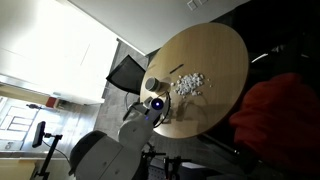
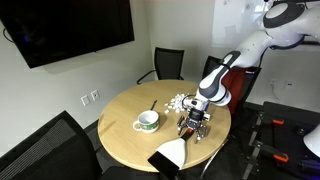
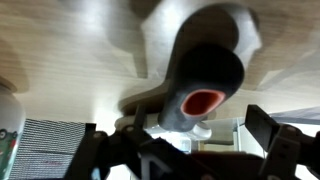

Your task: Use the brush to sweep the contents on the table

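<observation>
The brush's dark grey handle (image 3: 212, 70) is between my fingers, and its red-lined end is up as deep as the ends of my fingers. My gripper should close on the brush.
The round tan table (image 2: 125, 140) carries the contents, a heap of small white bits (image 2: 177, 101), also seen in an exterior view (image 1: 188, 83). My gripper (image 2: 193, 126) hangs low over the table, just beside the heap on its near side. In the wrist view the gripper (image 3: 180, 135) stands open. A dark grey handle with a red-lined hole at its end (image 3: 203, 85) lies on the wood between the fingers (image 3: 268, 135); it looks like the brush. Nothing is gripped.
A cup stands mid-table, also visible in an exterior view (image 1: 153, 87). A white dustpan-like piece (image 2: 170, 155) lies at the near table edge. Black chairs (image 2: 167, 62) ring the table.
</observation>
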You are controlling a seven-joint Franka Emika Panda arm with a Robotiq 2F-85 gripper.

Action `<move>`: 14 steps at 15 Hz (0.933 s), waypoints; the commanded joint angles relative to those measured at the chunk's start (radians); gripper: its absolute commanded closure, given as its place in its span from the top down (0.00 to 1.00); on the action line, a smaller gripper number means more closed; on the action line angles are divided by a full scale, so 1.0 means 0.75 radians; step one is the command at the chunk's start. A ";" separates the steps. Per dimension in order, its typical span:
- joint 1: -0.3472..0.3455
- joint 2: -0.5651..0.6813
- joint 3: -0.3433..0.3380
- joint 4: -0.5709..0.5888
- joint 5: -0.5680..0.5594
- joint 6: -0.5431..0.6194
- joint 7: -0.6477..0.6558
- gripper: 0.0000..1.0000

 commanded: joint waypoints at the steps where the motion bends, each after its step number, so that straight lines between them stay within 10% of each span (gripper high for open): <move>1: 0.002 0.029 0.019 0.002 -0.014 0.056 0.019 1.00; 2: 0.006 0.029 0.019 0.005 -0.015 0.058 0.019 0.75; 10: 0.025 0.019 0.017 0.003 -0.024 0.086 0.028 0.19; 14: 0.020 -0.017 0.028 -0.031 -0.009 0.089 0.063 0.12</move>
